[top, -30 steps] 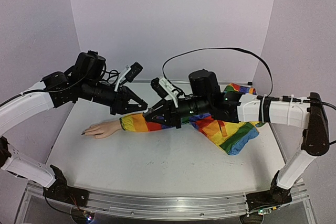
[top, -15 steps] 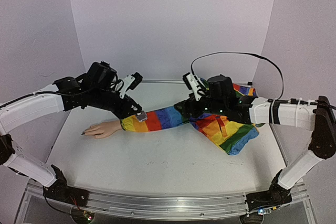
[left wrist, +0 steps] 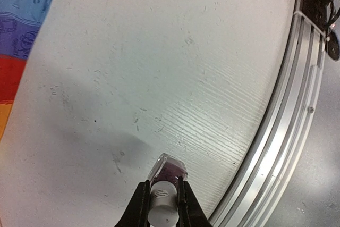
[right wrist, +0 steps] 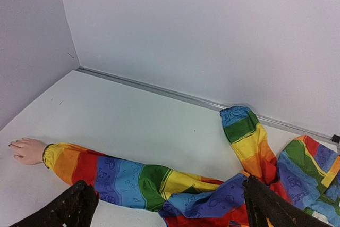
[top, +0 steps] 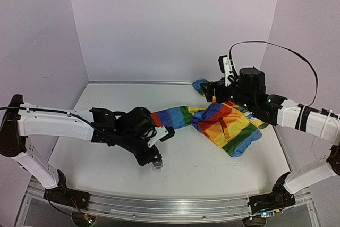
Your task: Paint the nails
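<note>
The polish bottle [top: 157, 164] is above the table and its shadow lies apart from it. It would fall if I opened now, so my left gripper needs to keep holding it and lower it about 7 cm first, then let go.
The pale mannequin hand [right wrist: 27, 150] lies at the far left of the right wrist view. Its rainbow sleeve [right wrist: 133, 182] runs right across the table. The nails [right wrist: 11, 145] are tiny, and at least one is dark-tipped. In the top view the left arm hides the hand, and only the sleeve [top: 172, 116] shows. My left gripper [left wrist: 162, 198] is shut on a small polish bottle [left wrist: 171, 169] with a white cap, low over the table near its front edge; the top view has this gripper [top: 153, 158] and bottle [top: 157, 164] at front centre. My right gripper [right wrist: 170, 211] is open and holds nothing, raised at the right rear [top: 210, 93].
The bunched rainbow garment [top: 231, 128] lies right of centre, with a second sleeve [right wrist: 247, 131] reaching toward the back wall. The metal front rail [left wrist: 287, 131] runs just beyond the bottle. Walls close the table on three sides.
My left arm swung from above the sleeve cuff down to the front centre, carrying the bottle. My right gripper opened and drew back from the sleeve to the right rear.
</note>
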### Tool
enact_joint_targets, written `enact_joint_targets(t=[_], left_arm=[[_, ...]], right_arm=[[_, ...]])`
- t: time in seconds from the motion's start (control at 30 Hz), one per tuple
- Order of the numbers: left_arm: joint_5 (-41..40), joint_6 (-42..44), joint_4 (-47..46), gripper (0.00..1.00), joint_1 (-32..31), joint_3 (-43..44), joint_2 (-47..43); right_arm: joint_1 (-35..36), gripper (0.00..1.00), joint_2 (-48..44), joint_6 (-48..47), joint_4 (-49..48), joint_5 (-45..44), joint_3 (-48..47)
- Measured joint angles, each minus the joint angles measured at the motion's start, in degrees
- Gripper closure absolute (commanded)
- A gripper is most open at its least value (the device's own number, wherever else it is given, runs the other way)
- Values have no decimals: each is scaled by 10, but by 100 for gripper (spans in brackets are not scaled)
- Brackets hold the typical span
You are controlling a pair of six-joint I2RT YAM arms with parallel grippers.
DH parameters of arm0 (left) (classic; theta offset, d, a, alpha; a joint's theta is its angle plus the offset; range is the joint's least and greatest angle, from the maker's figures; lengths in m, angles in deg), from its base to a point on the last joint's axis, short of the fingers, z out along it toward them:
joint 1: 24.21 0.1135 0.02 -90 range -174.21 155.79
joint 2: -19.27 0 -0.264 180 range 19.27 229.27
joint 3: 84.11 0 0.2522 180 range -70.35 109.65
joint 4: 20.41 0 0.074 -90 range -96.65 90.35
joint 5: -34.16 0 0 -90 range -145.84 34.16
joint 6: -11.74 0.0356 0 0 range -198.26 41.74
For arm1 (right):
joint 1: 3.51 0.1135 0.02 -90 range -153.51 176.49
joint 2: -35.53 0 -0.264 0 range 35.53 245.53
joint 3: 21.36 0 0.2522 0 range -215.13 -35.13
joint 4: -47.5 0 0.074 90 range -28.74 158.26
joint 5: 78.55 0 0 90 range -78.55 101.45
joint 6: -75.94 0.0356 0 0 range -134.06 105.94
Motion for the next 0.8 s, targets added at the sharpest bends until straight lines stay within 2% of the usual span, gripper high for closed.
enact_joint_targets(t=[0.3, 0.6, 0.8], left_arm=[[-37, 26, -7, 100, -78, 1, 93], [-43, 31, -36, 100, -82, 0, 114], [-50, 22, -56, 92, -82, -10, 118]], right_arm=[[0, 2, 0, 10, 0, 0, 8], [0, 2, 1, 14, -5, 2, 20], [0, 2, 0, 16, -11, 2, 24]])
